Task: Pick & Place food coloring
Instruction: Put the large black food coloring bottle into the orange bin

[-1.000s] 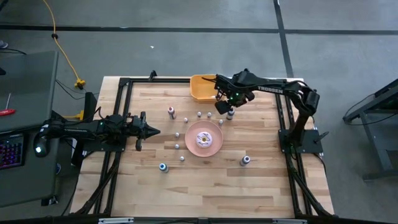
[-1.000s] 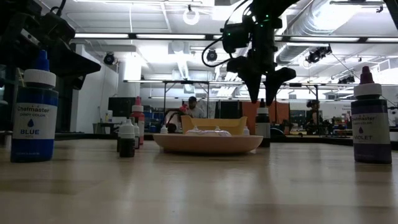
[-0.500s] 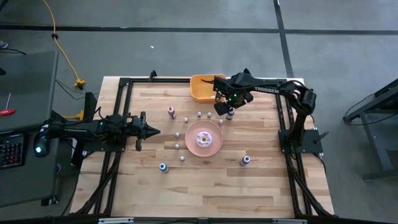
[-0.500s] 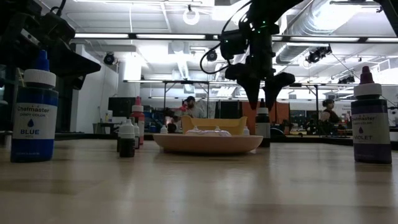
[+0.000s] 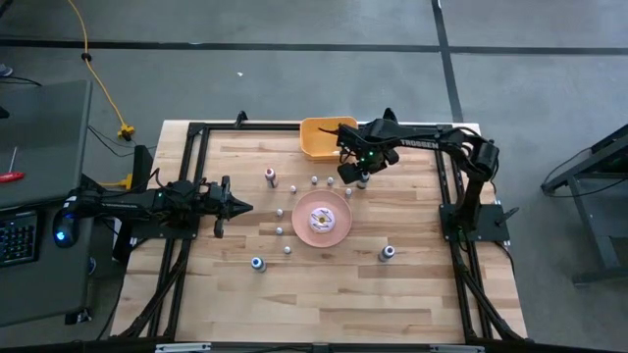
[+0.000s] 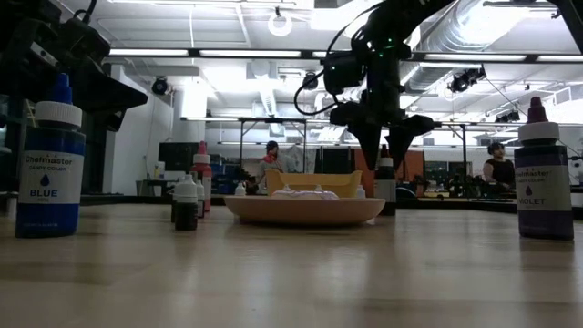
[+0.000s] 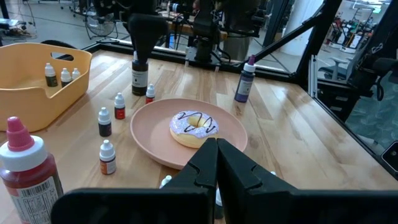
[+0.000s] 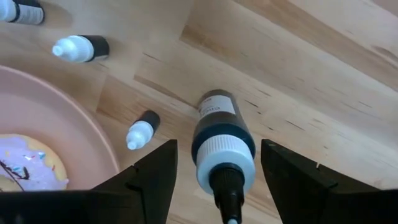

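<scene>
In the right wrist view, my right gripper's fingers stand on either side of the white cap of the dark bottle (image 8: 225, 157) and would catch it, so now it is time to close.
Food coloring bottles stand scattered on the table around a pink plate (image 5: 322, 218) bearing a doughnut: a red-capped one (image 5: 270, 176), a blue one (image 5: 257, 263), a violet one (image 5: 388, 253) and several tiny whitish ones. My right gripper (image 5: 359, 169) hangs open, pointing down over a dark, white-capped bottle (image 8: 222, 142). That bottle stands upright between the fingers, with gaps on both sides. In the low view the fingertips (image 6: 373, 157) flank the bottle's nozzle (image 6: 385, 150). My left gripper (image 5: 240, 206) waits shut at the table's left side.
An orange bin (image 5: 319, 137) holding a few small bottles sits at the far edge, just left of my right gripper. Two tiny bottles (image 8: 142, 129) (image 8: 79, 48) lie close beside the plate's rim (image 8: 93, 134). A black frame runs along the table's left and right sides.
My right gripper has moved down and slightly toward the table's left, so its open fingers now reach the level of the dark bottle's nozzle. The bottle has stayed in place.
</scene>
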